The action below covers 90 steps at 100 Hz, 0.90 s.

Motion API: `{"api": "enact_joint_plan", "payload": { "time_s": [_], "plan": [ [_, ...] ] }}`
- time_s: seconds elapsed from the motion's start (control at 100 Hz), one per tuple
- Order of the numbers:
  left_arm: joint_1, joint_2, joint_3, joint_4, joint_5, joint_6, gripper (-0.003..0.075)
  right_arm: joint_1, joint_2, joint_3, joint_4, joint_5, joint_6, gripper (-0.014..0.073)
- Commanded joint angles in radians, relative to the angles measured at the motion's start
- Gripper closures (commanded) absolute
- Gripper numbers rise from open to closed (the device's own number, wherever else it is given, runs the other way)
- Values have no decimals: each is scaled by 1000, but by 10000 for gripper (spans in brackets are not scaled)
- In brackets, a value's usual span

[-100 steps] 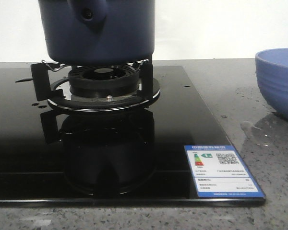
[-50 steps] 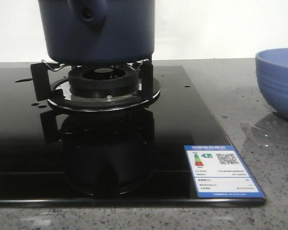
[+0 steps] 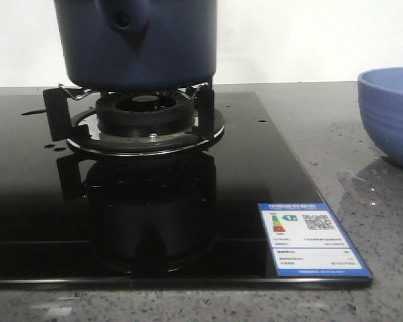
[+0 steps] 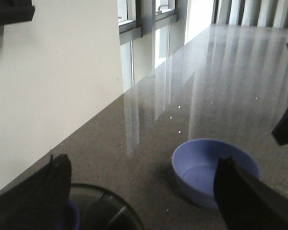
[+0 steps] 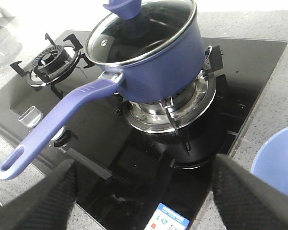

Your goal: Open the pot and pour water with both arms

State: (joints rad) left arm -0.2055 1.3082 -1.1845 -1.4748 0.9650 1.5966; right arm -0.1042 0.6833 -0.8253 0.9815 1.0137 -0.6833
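Observation:
I will open the pot next by having my left gripper grab the glass lid by its narrow blue knob [image 4: 72, 216], because the lid is too wide for the fingers.
The navy pot [image 3: 138, 40] stands on the right burner [image 3: 144, 114], its handle stub facing the front camera. In the right wrist view the pot [image 5: 158, 62] carries a glass lid [image 5: 139, 33] with a blue knob [image 5: 125, 7], and its long handle [image 5: 57, 124] points toward the stove's front. A thin wet patch of water [image 3: 352, 180] lies on the counter beside the bowl. My right gripper [image 5: 144, 201] is open and empty above the stove's front edge. My left gripper [image 4: 149, 191] is open and empty above the lid's edge [image 4: 103, 211]. Neither gripper shows in the front view.
A periwinkle bowl [image 3: 389, 114] stands on the grey counter right of the black glass stove [image 3: 255, 168]; it also shows in the left wrist view [image 4: 201, 172] and the right wrist view [image 5: 278, 163]. A second burner [image 5: 50, 62] is on the stove's other side. A blue label [image 3: 312, 238] marks the stove's front corner.

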Motion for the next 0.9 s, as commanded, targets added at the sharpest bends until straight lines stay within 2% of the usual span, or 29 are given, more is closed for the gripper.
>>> {"api": "enact_joint_plan", "payload": {
  "time_s": [0.0,0.14,0.5,0.68,0.89],
  "plan": [
    [3,-5,-34,-19,-64,7,143,1,7,-33,37,-34,-12,72],
    [3,21,-34,-30,-130,61,143,1,7,-33,29,-34,-12,72],
    [3,154,-34,-106,-133,161,143,1,7,-33,13,-34,-12,72],
    [3,196,-36,-147,-128,163,147,1,7,-33,9,-34,-12,72],
    [3,216,-36,-158,-113,163,235,1,7,-28,1,-36,-12,72]
  ]
}}
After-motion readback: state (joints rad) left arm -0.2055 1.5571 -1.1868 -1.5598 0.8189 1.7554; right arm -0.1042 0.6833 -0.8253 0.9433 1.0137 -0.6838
